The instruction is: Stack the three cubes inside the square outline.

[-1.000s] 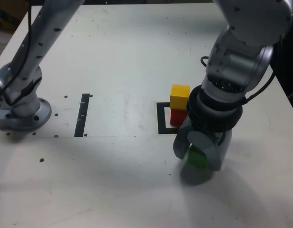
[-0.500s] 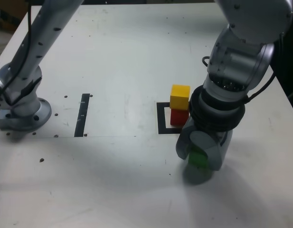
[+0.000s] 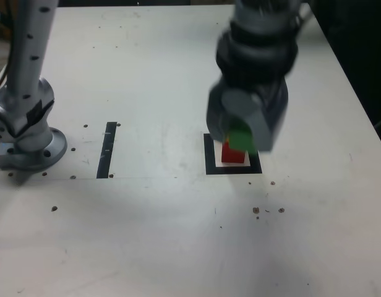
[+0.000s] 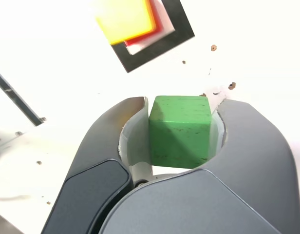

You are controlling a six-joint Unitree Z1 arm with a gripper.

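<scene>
My gripper should keep hold of the green cube [image 4: 179,130] and move about 9 cm across, over the yellow cube [image 4: 125,19], and about 4 cm down before letting go. The green cube now hangs short, beside the stack, so it would miss if released.
My gripper [image 3: 242,141] is shut on the green cube [image 3: 242,137] and holds it in the air. In the exterior view it hangs just in front of the square outline [image 3: 210,162]. The red cube [image 3: 233,152] sits inside that outline, partly covered by the gripper. The exterior view hides the yellow cube behind the gripper. In the wrist view the green cube [image 4: 179,130] is clamped between both fingers of the gripper [image 4: 180,103]. Beyond it, the yellow cube [image 4: 125,19] rests on the red cube [image 4: 142,37] within the square outline [image 4: 159,51].
The arm's base [image 3: 29,145] stands at the exterior view's left, with a narrow black strip [image 3: 107,148] beside it. That strip [image 4: 13,97] also shows in the wrist view. Small holes and specks [image 3: 268,210] dot the white table. The table's dark edge runs along the exterior view's right.
The gripper closed on the green cube on the table, then lifted it and carried it up and toward the outline, covering the yellow cube in the exterior view.
</scene>
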